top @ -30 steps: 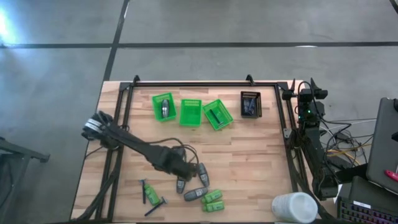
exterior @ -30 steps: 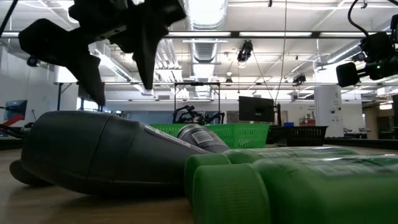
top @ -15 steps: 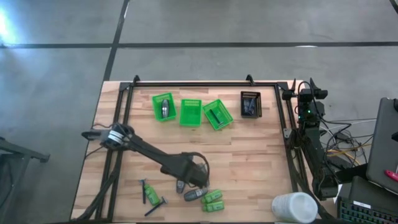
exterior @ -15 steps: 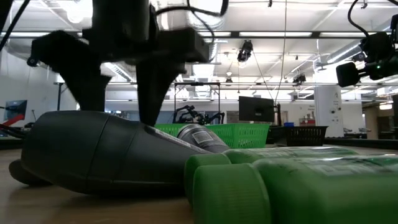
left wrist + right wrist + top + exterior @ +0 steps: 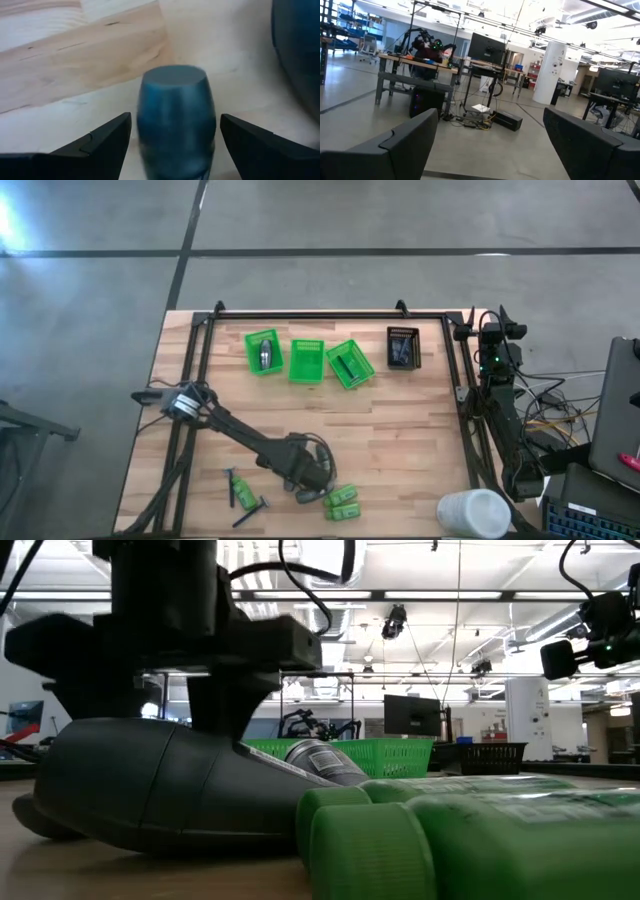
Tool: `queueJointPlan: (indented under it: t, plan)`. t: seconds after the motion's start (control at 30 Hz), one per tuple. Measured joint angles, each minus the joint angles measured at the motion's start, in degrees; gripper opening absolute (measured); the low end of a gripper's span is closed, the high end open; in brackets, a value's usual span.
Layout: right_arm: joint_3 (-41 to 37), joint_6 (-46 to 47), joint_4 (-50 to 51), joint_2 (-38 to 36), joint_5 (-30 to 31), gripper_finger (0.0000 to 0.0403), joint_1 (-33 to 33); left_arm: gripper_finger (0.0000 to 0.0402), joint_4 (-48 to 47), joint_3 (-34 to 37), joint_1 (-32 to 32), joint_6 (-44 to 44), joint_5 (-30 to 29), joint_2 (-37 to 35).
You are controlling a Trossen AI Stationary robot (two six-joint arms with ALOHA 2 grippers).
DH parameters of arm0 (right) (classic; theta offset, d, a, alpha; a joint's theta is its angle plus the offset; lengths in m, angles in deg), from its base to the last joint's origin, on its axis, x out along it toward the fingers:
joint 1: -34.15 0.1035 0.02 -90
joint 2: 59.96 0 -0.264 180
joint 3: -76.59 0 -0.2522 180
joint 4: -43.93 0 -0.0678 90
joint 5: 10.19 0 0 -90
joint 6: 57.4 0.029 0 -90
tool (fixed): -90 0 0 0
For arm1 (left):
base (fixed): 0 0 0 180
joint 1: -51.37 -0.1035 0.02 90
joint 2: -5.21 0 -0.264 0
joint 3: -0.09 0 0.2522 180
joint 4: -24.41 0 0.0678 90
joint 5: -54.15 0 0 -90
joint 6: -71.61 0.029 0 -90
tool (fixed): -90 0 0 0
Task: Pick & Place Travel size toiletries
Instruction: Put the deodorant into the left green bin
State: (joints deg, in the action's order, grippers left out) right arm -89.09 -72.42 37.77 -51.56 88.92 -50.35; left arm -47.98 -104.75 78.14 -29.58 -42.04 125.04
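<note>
The grey tube has the fingers of my left gripper reaching down on either side of it in the left wrist view, so my left gripper will close.
The travel size toiletries lie near the table's front edge: dark grey tubes (image 5: 306,497), three green bottles (image 5: 343,504) and thin razor-like sticks (image 5: 240,495). My left gripper (image 5: 308,472) points down over the tubes, open. In the left wrist view one grey tube (image 5: 175,115) lies on the wood between its two fingers, with a gap on each side; a second tube (image 5: 300,50) lies beside it. The low view shows the gripper (image 5: 160,710) just above a large-looking grey tube (image 5: 150,785). My right gripper (image 5: 490,145) is open, held level at the table's right edge.
Three green mesh baskets (image 5: 306,360) and a black basket (image 5: 403,347) stand in a row at the far side; one green basket holds a grey tube. A big white cylinder (image 5: 472,515) stands at the near right corner. Bare wood lies in the middle.
My left gripper has come down and gone toward the table's near edge and right, from above the pile to just over the grey tubes, its open fingers now on either side of one tube. The toiletries have stayed where they were.
</note>
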Motion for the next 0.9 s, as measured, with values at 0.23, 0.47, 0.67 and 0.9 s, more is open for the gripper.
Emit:
queueJointPlan:
  t: [0.23,0.47,0.67,0.9]
  plan:
    - [0.0,0.0,0.0,0.0,0.0,0.034,0.0,0.026,3.8,2.5,-0.9,2.0,-0.2,-0.2]
    - [0.0,0.0,0.0,0.0,0.0,0.0325,0.0,0.0208,2.8,2.8,-2.6,5.4,0.3,-1.7]
    - [0.0,0.0,0.0,0.0,0.0,0.0337,0.0,0.0208,-5.4,2.6,-6.5,6.8,-2.9,-9.1]
    - [0.0,0.0,0.0,0.1,0.0,0.0359,0.0,0.0208,-19.3,3.3,-18.6,10.6,-14.0,-23.5]
